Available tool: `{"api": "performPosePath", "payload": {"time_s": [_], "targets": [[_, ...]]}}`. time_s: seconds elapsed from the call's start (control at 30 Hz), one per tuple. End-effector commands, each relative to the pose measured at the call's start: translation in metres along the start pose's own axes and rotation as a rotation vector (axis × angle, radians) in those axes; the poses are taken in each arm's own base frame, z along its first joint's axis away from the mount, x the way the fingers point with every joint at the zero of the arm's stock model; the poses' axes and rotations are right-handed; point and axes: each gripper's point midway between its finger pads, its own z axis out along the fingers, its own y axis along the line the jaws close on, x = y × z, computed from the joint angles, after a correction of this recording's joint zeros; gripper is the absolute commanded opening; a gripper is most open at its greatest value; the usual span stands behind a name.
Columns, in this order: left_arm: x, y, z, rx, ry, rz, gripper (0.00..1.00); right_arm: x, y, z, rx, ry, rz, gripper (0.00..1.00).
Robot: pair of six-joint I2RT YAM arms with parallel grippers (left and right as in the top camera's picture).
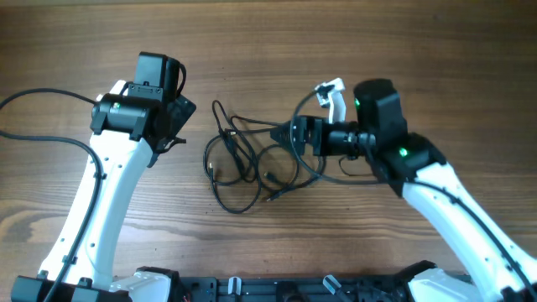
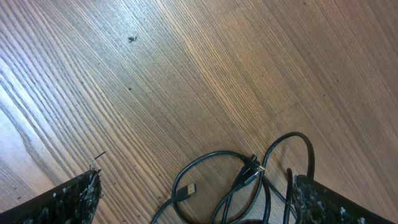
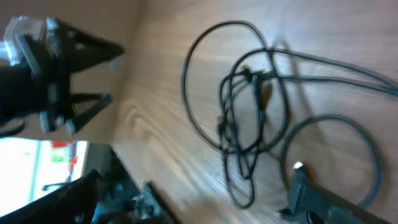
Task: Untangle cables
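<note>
The tangle's middle is the part by which my right gripper needs to grab one cable next, so the cable's plug stays free to slip out.
The cables lie as a loose black tangle of loops on the wooden table, between my two arms. My left gripper stands open just left of the tangle. In the left wrist view the cables and a small metal-tipped plug lie on the wood between my spread fingers. My right gripper points left over the tangle's right loops, open and empty. The right wrist view shows the cables ahead of the right gripper, blurred.
A thick black arm wire trails over the table's left side. The black base frame runs along the front edge. In the right wrist view the left arm's gripper shows at top left.
</note>
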Motion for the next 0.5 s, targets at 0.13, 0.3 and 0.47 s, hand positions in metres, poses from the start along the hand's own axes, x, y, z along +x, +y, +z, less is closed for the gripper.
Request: {"api": "performPosePath", "payload": {"time_s": [0.13,0.3,0.47], "targets": [[-0.004,0.004,-0.004,0.001,-0.021,0.006,1.00,-0.012,-0.046,0.031,0.176,0.102,-0.134,0.99],[-0.004,0.004,-0.004,0.001,-0.021,0.006,1.00,-0.006,-0.066,0.051,0.193,0.143,-0.047,1.00],[-0.004,0.004,-0.004,0.001,-0.021,0.006,1.00,-0.019,-0.041,0.061,0.095,0.090,-0.121,1.00]]}}
